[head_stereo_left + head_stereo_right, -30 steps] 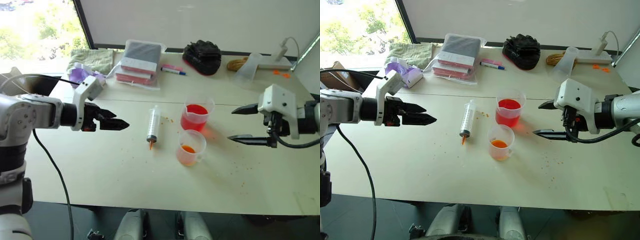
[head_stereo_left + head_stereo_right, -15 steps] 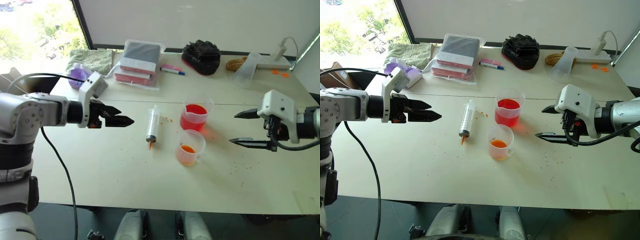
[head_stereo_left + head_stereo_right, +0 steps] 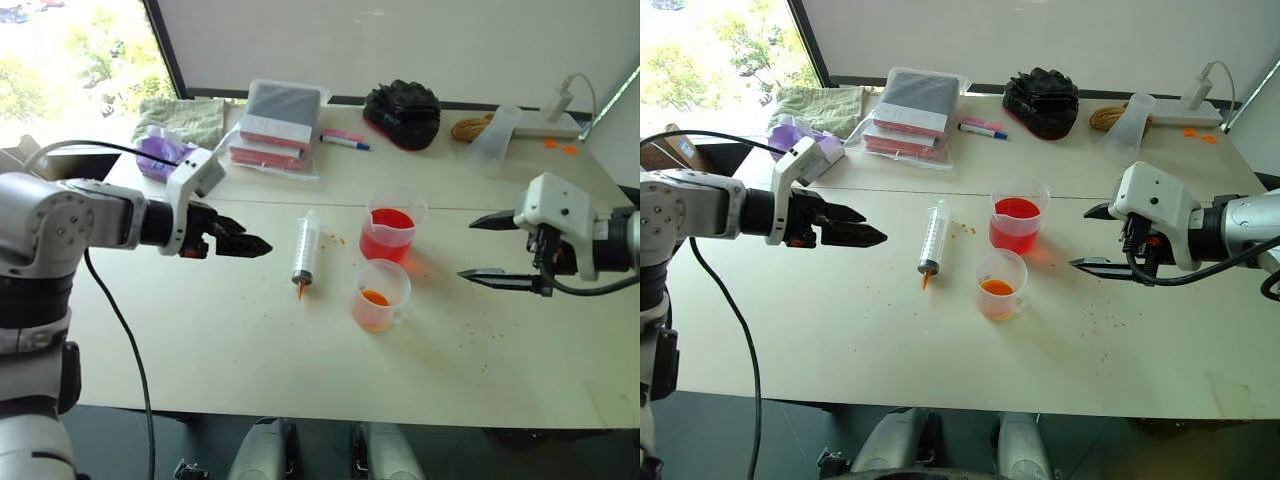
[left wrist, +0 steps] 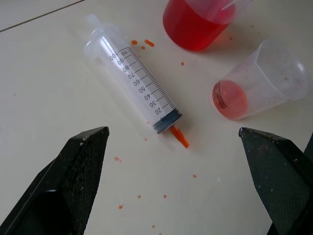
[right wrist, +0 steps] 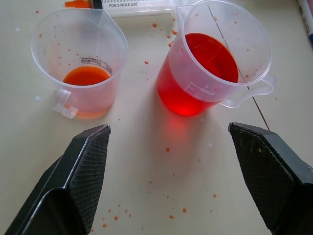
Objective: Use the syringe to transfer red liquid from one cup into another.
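My left gripper grabs the syringe around the middle of its body (image 3: 306,247) next, since the syringe lies long from its wide rim to its thin orange nozzle (image 3: 300,290).
The syringe (image 3: 306,248) lies flat on the white table (image 3: 200,340), orange nozzle toward me, plunger pushed in, barrel (image 4: 134,81) empty. To its right stands one cup (image 3: 392,233) holding red liquid (image 5: 210,54). Just in front of that stands another (image 3: 381,295), with a shallow orange pool (image 5: 87,76) at its base. My left gripper (image 3: 258,245) hovers open left of the syringe, pointing at it. On the right, my right gripper (image 3: 466,249) is open too, aimed at both cups from a short distance. Neither holds anything.
Along the back edge lie a green towel (image 3: 185,118), a purple wad (image 3: 160,150), bagged packets (image 3: 280,125), a marker pen (image 3: 345,140), a black cloth (image 3: 404,112), a rope coil (image 3: 472,127) and a tipped clear cup (image 3: 495,140). Orange droplets (image 4: 139,44) speckle the table.
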Controlling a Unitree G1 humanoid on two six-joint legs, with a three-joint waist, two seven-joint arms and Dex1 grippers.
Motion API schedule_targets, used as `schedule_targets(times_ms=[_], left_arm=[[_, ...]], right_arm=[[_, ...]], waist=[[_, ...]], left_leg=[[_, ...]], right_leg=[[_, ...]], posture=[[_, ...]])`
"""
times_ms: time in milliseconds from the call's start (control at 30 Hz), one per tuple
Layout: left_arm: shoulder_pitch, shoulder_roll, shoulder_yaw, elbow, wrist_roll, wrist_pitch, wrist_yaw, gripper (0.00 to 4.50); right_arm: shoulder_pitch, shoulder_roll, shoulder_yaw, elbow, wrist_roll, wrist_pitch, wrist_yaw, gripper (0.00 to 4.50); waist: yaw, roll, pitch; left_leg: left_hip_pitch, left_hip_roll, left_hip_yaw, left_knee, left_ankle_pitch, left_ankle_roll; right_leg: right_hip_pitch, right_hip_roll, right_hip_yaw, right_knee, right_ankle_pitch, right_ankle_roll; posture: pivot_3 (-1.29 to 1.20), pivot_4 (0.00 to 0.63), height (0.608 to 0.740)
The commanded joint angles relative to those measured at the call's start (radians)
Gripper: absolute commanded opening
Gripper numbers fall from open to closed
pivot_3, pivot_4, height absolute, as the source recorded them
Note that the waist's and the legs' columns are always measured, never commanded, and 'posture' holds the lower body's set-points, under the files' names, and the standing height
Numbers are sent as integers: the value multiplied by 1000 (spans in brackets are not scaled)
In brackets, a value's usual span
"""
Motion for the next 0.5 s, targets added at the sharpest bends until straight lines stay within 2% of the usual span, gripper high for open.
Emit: schedule_targets(times_ms=[33, 133, 233, 300, 367, 500], left_arm=[[-100, -8, -46, 59, 47, 22, 26, 4490], [-245, -99, -113, 228, 111, 83, 103, 4490], [-407, -228, -154, 559, 130, 89, 208, 4490], [-490, -329, -165, 705, 202, 89, 314, 4490], [-557, -415, -155, 817, 272, 89, 404, 4490], [-639, -521, -134, 967, 332, 89, 474, 4490]], right_arm=[[-30, -4, -8, 2, -8, -11, -3, 4085], [-39, -6, 0, 10, -17, -16, -2, 4085], [-54, -6, 11, 14, -20, -14, -2, 4085], [-59, -3, 13, 7, -18, -6, -7, 4085], [-61, -2, 13, 2, -16, 0, -9, 4085], [-68, -5, 16, 8, -16, 3, -5, 4085]], waist=[[2, 0, 0], [6, -1, 1], [5, -1, 1], [2, -1, 1], [1, -1, 1], [-4, -2, 1]], left_leg=[[0, 0, 0, 0, 0, 0], [0, -1, 0, 1, 0, 2], [0, -3, 0, 2, 0, 4], [0, -4, 0, 3, -1, 5], [0, -4, 0, 4, -1, 6], [0, -4, 0, 3, -1, 6]], right_leg=[[0, 0, 0, 1, 0, 0], [0, 0, 0, 2, 0, 0], [1, -1, 0, 4, -1, 2], [0, 0, -1, 4, -1, 2], [0, -1, 0, 6, -2, 4], [-1, -1, 1, 6, -3, 4]], posture=[[0, 150, 740], [0, 150, 740], [0, 150, 740], [0, 150, 740], [0, 150, 740], [0, 150, 740]])
